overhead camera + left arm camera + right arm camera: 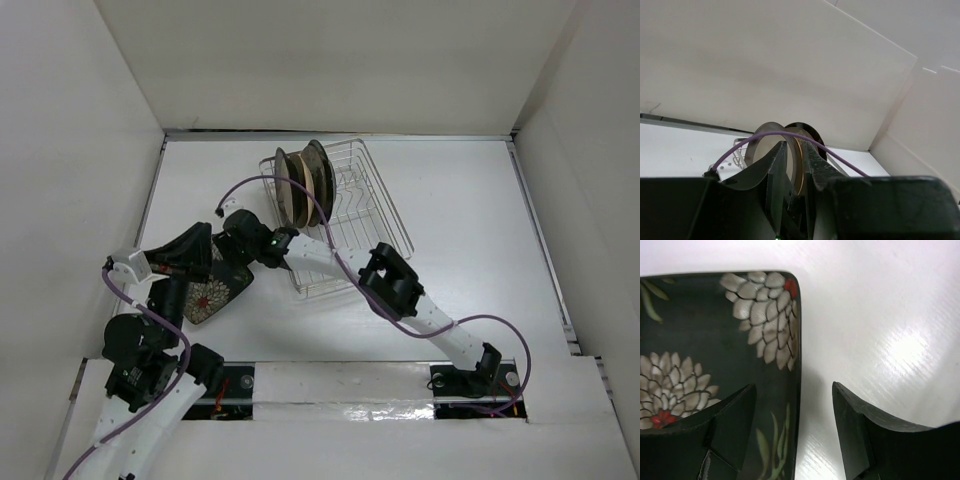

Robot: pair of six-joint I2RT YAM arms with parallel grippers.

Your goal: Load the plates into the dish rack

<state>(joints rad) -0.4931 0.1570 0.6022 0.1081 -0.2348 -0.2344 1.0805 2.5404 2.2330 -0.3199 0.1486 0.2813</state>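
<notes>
My right gripper should move about 6 cm back toward its base and about 3 cm to the left before it closes on the black plate. The black plate's edge (pixel 799 391) lies between my fingers but below them, so closing now would miss the edge.
Several round plates (pixel 298 185) stand on edge at the far left end of the silver wire dish rack (pixel 372 215). The black square floral plate (pixel 215 298) lies on the table left of the rack. My right gripper (pixel 793 390) is open and straddles that plate's (pixel 700 330) right edge, one finger over the plate and one over bare table. My left gripper (pixel 200 248) hovers at the plate's far left side. In the left wrist view its fingertips (pixel 795 150) stand a narrow gap apart with nothing visible between them, facing the racked plates (pixel 765 145).
White walls close in the table on the left, back and right. The right arm (pixel 392 282) stretches across in front of the rack's near end. A purple cable (pixel 765 136) arcs over the left gripper's view. The rack's right half holds no plates.
</notes>
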